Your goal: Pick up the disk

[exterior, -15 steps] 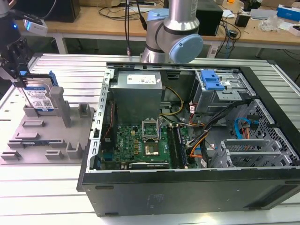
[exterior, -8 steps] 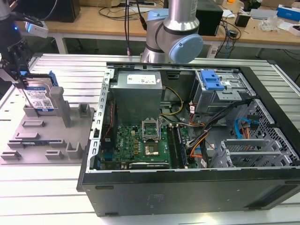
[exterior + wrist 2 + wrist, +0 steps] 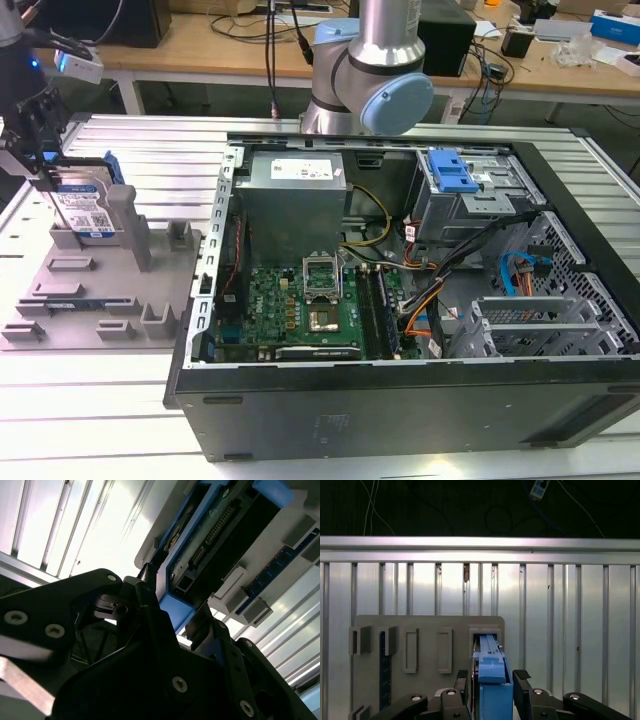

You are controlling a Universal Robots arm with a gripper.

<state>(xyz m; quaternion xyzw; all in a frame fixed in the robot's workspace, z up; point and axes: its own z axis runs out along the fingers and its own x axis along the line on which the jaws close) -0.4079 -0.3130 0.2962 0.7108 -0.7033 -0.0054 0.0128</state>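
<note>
I need to close my gripper on the disk's (image 3: 490, 655) blue bar (image 3: 494, 692) now: my fingers reach down on both sides above the fixture plate, so they would hold the disk.
The disk (image 3: 88, 210) stands on edge in a slot of the grey fixture plate (image 3: 90, 300), at the exterior view's left. Its white-and-blue label faces the camera. My gripper (image 3: 55, 185) comes down onto it from above. In the first wrist view the disk (image 3: 490, 655) shows edge-on with its blue rail, and my gripper (image 3: 492, 677) has one black finger standing open on each side. In the second wrist view the disk (image 3: 220, 535) shows its connector end and underside, between the open tips of my gripper (image 3: 177, 600). The disk's lower edge sits in the fixture plate (image 3: 420, 625).
An open computer case (image 3: 400, 270) lies at the exterior view's right of the fixture, with a metal drive cage and its blue latch (image 3: 450, 175). The arm's base (image 3: 365, 80) stands behind the case. Upright posts (image 3: 125, 225) on the fixture rise beside the disk. Workbenches with cables run along the back.
</note>
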